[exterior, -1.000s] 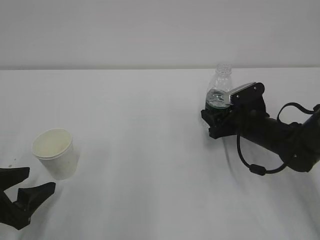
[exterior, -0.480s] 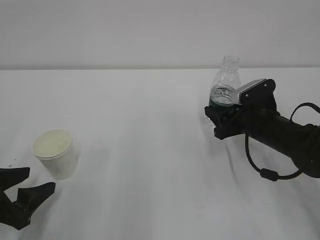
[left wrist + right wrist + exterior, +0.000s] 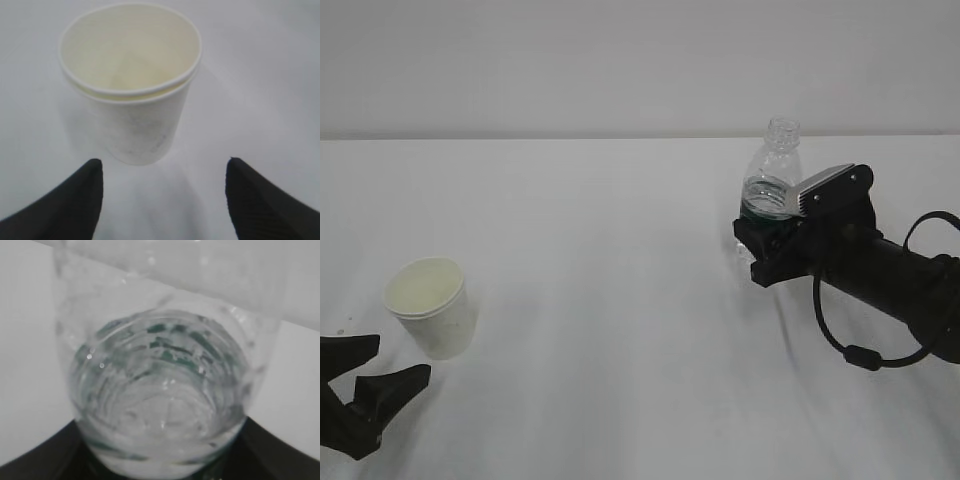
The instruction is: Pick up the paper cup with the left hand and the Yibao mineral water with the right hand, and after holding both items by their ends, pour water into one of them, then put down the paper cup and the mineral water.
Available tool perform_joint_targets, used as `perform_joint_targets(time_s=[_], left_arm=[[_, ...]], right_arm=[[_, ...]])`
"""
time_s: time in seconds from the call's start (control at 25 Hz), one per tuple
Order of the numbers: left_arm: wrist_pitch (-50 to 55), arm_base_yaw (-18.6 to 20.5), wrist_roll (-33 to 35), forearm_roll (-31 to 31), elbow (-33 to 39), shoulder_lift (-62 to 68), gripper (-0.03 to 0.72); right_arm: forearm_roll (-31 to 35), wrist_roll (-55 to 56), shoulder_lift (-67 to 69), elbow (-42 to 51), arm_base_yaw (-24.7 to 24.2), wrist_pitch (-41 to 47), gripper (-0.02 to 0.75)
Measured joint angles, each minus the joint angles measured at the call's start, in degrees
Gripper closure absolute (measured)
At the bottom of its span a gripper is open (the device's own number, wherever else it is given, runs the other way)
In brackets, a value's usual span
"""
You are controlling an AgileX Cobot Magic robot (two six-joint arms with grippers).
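Note:
My left gripper grabs the cup by its narrower lower side point(image 3: 447, 336) next, since the paper cup widens to a rim broader than my open fingers.
The white paper cup point(image 3: 430, 305) stands upright on the left of the table, empty inside. My left gripper point(image 3: 400, 360) sits open just in front of it at the lower left edge. In the left wrist view the cup point(image 3: 130, 100) is ahead of the open gripper point(image 3: 162, 167), outside the two black fingertips point(image 3: 80, 195). The uncapped Yibao mineral water point(image 3: 775, 170) stands upright on the right, its lower part inside my right gripper point(image 3: 760, 240). In the right wrist view the ribbed bottle point(image 3: 160, 390) fills the gripper point(image 3: 160, 440), black fingers pressed on both sides. Its base is hidden.
The white table point(image 3: 620, 220) spreads between the two arms, with a pale wall behind it. The right arm's black cable point(image 3: 860, 350) loops down over the cloth at the right.
The right gripper has shifted right and up with the bottle, which now shows higher and further right. Its jaws have drawn in on the bottle. The left gripper and cup stayed still.

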Motion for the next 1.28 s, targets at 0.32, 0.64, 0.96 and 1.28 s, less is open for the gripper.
perform_joint_targets(time_s=[0.32,0.64,0.96,1.28], left_arm=[[0.0,0.0,0.0,0.0,0.0,0.0,0.148],[0.0,0.0,0.0,0.09,0.0,0.0,0.148],[0.0,0.0,0.0,0.09,0.0,0.0,0.148],[0.0,0.0,0.0,0.09,-0.24,0.1,0.149]], right_arm=[[0.0,-0.37,-2.26,2.3,0.0,0.09,0.285],[0.0,-0.5,-5.94,3.29,0.0,2.39,0.285],[0.09,-0.38,-8.31,4.97,0.0,3.89,0.285],[0.09,0.64,-11.71,5.22,0.0,6.69,0.285]])
